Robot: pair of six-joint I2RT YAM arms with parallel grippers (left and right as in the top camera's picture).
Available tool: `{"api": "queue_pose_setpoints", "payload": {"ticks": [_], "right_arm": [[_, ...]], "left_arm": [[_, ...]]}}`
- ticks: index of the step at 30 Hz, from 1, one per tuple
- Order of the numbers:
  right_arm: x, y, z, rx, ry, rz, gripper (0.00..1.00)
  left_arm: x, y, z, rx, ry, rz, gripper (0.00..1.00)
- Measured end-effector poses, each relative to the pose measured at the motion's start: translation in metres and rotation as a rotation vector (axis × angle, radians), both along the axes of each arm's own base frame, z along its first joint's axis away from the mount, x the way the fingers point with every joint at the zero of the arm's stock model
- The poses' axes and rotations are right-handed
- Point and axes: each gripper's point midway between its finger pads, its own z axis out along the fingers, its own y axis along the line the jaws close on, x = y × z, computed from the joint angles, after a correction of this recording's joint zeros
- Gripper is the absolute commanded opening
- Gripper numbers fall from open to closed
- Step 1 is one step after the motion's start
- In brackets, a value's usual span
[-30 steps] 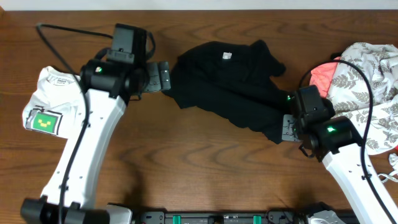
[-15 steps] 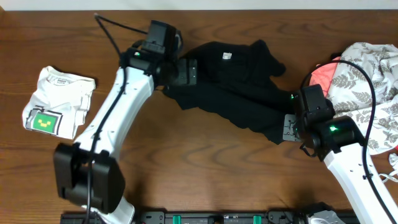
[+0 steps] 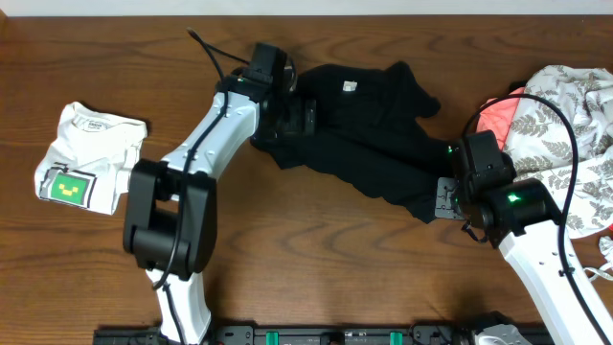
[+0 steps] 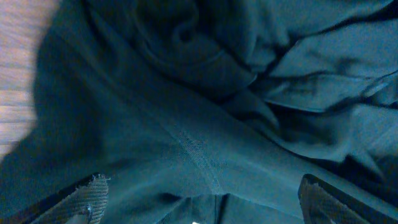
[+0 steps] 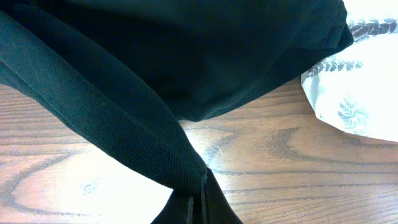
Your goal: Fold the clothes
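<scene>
I will next pick up the black garment with my left gripper by folds far from the garment's corner my right gripper holds. Then I can spread the garment for folding.
The clothes in play are one black garment point(image 3: 374, 134), lying crumpled across the upper middle of the wooden table, with a tiny white tag near its top. My left gripper point(image 3: 305, 120) hovers open over its left part. In the left wrist view dark fabric point(image 4: 186, 124) fills the frame, and folds lie between the wide-apart fingertips point(image 4: 87, 199). My right gripper point(image 3: 442, 198) is shut on the garment's lower right corner. In the right wrist view a black strip point(image 5: 143, 137) runs into the closed gripper point(image 5: 199, 202).
A folded white shirt point(image 3: 86, 158) with a green patch lies at the left. At the right edge there is a heap of leaf-print and coral cloth point(image 3: 565, 125), also seen beside the black fabric as leaf-print cloth point(image 5: 354, 87). Bare wood lies in front of the garment.
My left arm has swung right from the table's left side until its open gripper is over the garment's left edge. The right arm and its grip have not moved.
</scene>
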Motion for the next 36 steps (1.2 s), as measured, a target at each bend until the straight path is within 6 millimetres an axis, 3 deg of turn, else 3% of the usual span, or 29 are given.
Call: {"api": "queue_pose_setpoints", "payload": {"ticks": [4, 10, 15, 26, 28, 31, 33, 36], "right_arm": [[0.0, 0.0, 0.0, 0.001, 0.001, 0.0, 0.01], [-0.001, 0.0, 0.0, 0.0, 0.005, 0.0, 0.01], [-0.002, 0.0, -0.001, 0.0, 0.007, 0.001, 0.01], [-0.006, 0.0, -0.002, -0.001, 0.026, 0.002, 0.02], [-0.006, 0.0, -0.002, 0.0, 0.027, 0.003, 0.01], [-0.006, 0.0, -0.002, 0.001, 0.027, 0.003, 0.01], [-0.006, 0.0, -0.002, 0.001, 0.028, 0.003, 0.01], [-0.006, 0.0, -0.002, 0.001, 0.028, 0.003, 0.01]], "left_arm": [[-0.003, -0.002, -0.016, -0.005, 0.041, -0.006, 0.98], [-0.003, -0.004, -0.022, -0.015, 0.048, -0.01, 0.99], [-0.002, -0.007, -0.022, -0.019, 0.042, -0.012, 0.78], [-0.013, -0.024, -0.046, 0.005, 0.084, -0.056, 0.81], [-0.013, -0.024, -0.046, 0.004, 0.087, -0.05, 0.64], [-0.013, -0.022, -0.048, 0.01, 0.096, -0.044, 0.29], [-0.016, -0.022, -0.052, 0.016, 0.11, -0.047, 0.12], [-0.018, -0.021, -0.056, 0.021, 0.124, -0.044, 0.06]]}}
